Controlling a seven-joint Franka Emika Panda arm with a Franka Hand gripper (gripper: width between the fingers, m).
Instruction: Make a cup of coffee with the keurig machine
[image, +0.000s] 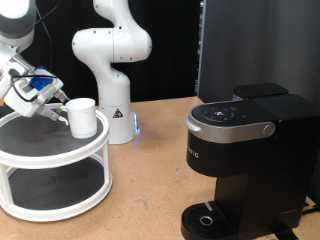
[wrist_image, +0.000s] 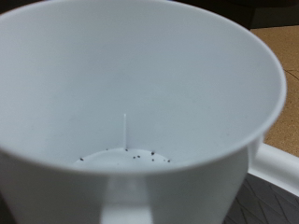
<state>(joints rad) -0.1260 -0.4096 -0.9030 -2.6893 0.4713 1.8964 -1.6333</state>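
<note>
My gripper's fingers reach the cup's side (image: 82, 120) (wrist_image: 126, 196) below the cup's rim. My gripper needs to close now, and it would hold the cup.
The cup (image: 82, 117) is a small white mug standing on the top shelf of a round white two-tier stand (image: 40, 152) at the exterior view's left. My gripper (image: 58, 105) reaches in from the left, its fingertips right at the cup's side. In the wrist view the cup's white inside (wrist_image: 131, 84) fills the picture, with dark specks on its bottom; no fingers show there. The keurig machine (image: 245, 150) is tall and black with a silver-grey lid handle. It stands at the exterior view's right with its lid down, and its round drip tray (image: 205, 220) is bare.
A second white robot arm base (image: 112, 70) stands behind the stand, with a blue light near its foot. A dark panel rises behind the machine. Brown tabletop (image: 150, 190) lies between the stand and the machine.
</note>
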